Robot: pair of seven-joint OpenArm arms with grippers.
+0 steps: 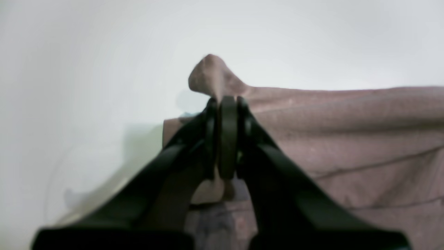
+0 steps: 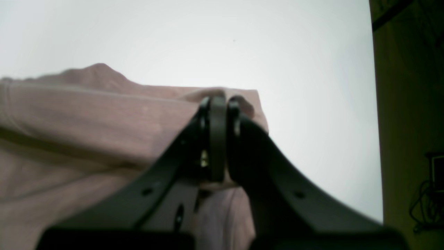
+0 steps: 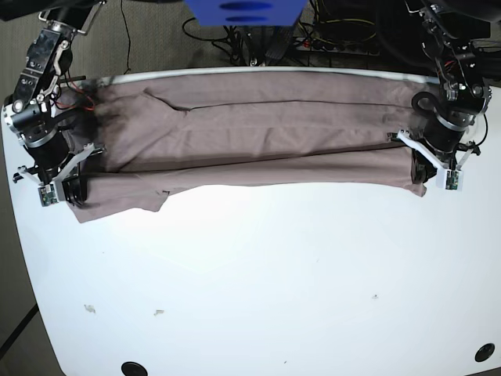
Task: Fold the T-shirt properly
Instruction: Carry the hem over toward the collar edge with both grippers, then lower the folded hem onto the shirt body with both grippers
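The left gripper should bring the T-shirt about 5 cm back toward my base and about 2 cm down before letting go of it, as the T-shirt's pinched end (image 3: 417, 178) hangs over the white table, farther out than the folded band (image 3: 313, 117).
The mauve T-shirt (image 3: 250, 133) lies stretched in a long folded band across the far part of the white table (image 3: 250, 274). On the right of the base view, my left gripper (image 3: 423, 182) is shut on the shirt's end. The left wrist view shows that gripper (image 1: 227, 104) pinching a raised peak of T-shirt fabric (image 1: 347, 139). On the left of the base view, my right gripper (image 3: 72, 196) is shut on the shirt's other end. Seen from the right wrist, this gripper (image 2: 218, 102) clamps a corner of the T-shirt (image 2: 86, 114).
A blue object (image 3: 243, 12) and cables sit behind the table's far edge. Two small scraps (image 3: 90, 308) lie on the near left of the table. Dark round holes (image 3: 133, 366) mark its front edge. The right wrist view shows dim floor (image 2: 409, 139) past the table's edge.
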